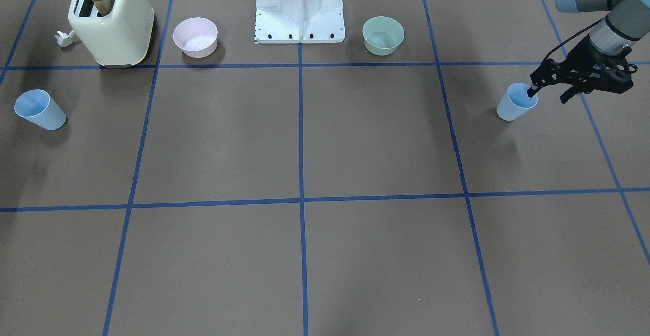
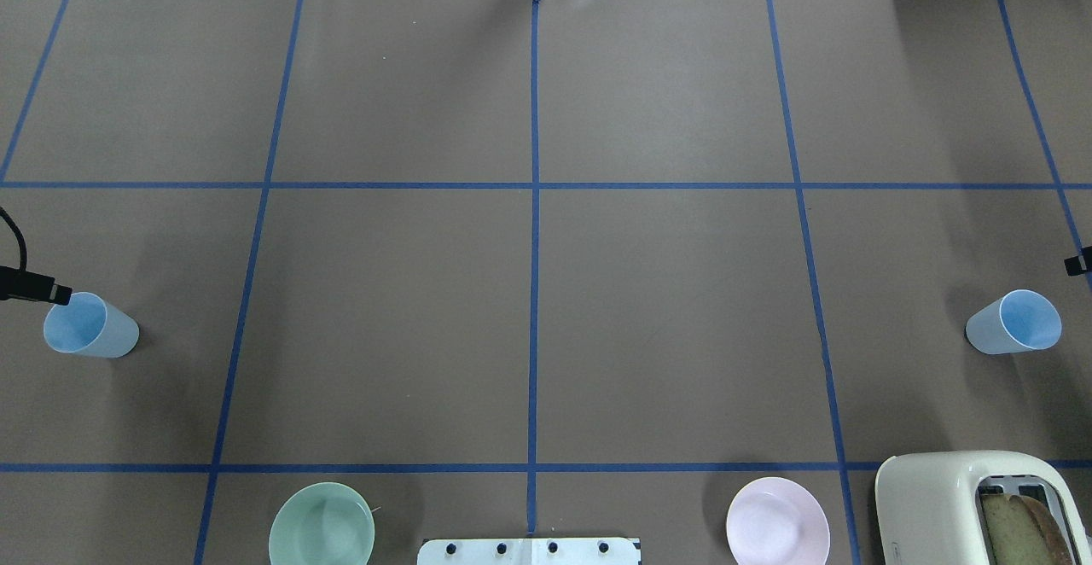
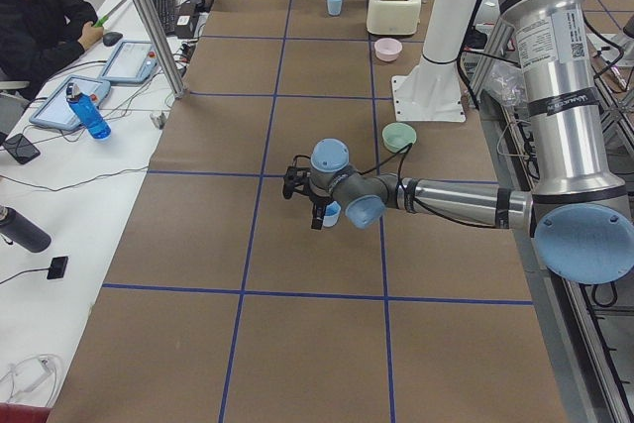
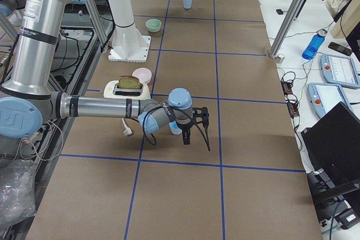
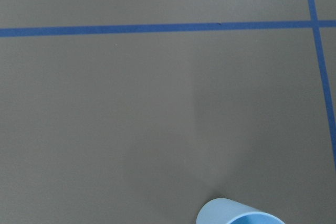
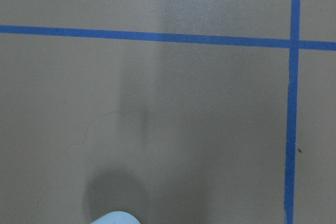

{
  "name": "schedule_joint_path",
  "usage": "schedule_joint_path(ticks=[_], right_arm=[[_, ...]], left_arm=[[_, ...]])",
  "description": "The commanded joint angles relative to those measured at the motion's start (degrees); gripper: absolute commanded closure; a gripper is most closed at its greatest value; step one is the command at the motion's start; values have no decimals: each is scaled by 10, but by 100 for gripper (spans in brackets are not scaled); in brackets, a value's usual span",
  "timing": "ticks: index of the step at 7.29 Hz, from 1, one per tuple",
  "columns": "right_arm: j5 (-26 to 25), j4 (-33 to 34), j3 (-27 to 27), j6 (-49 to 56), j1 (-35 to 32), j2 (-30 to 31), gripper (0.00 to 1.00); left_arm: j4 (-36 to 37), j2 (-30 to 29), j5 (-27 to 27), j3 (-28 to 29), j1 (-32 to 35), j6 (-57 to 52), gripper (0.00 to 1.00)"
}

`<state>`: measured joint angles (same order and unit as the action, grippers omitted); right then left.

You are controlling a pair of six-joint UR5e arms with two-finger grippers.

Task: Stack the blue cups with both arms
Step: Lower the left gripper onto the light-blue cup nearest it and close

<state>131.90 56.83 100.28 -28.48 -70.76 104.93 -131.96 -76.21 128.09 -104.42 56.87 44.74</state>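
Note:
My left gripper needs to go about 3 cm across toward the blue cup and about 2 cm lower before it closes on the cup, because its fingers are above the cup's rim [image 1: 536,101] [image 5: 255,213] and the cup's side is still below them.
One blue cup [image 1: 514,105] stands upright at the table's end on my left side; it also shows in the overhead view [image 2: 90,328] and at the bottom of the left wrist view [image 5: 239,214]. My left gripper [image 1: 548,94] is open, with one fingertip [image 1: 531,91] over the cup's rim and the other outside it. The second blue cup [image 1: 39,109] stands at the opposite end, also in the overhead view [image 2: 1015,323]. Of my right gripper only a black tip [image 2: 1077,265] shows beside that cup in the overhead view; the gripper is open.
A cream toaster [image 1: 111,21] with a slice of bread, a pink bowl [image 1: 195,36], the white base mount [image 1: 299,11] and a mint-green bowl [image 1: 383,35] line the robot's side of the table. Blue tape lines cross the brown tabletop.

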Motion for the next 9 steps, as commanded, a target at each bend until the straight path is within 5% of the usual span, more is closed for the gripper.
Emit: schedule_joint_path(ticks=[1, 7, 9], right_arm=[[-2, -1, -2, 0, 8, 2, 0], [-1, -1, -2, 0, 8, 1, 0], [-1, -1, -2, 0, 8, 1, 0]], left_arm=[[0, 0, -8, 5, -15, -2, 2], [-1, -1, -21, 20, -42, -8, 6], [-1, -2, -24, 20, -43, -8, 30]])
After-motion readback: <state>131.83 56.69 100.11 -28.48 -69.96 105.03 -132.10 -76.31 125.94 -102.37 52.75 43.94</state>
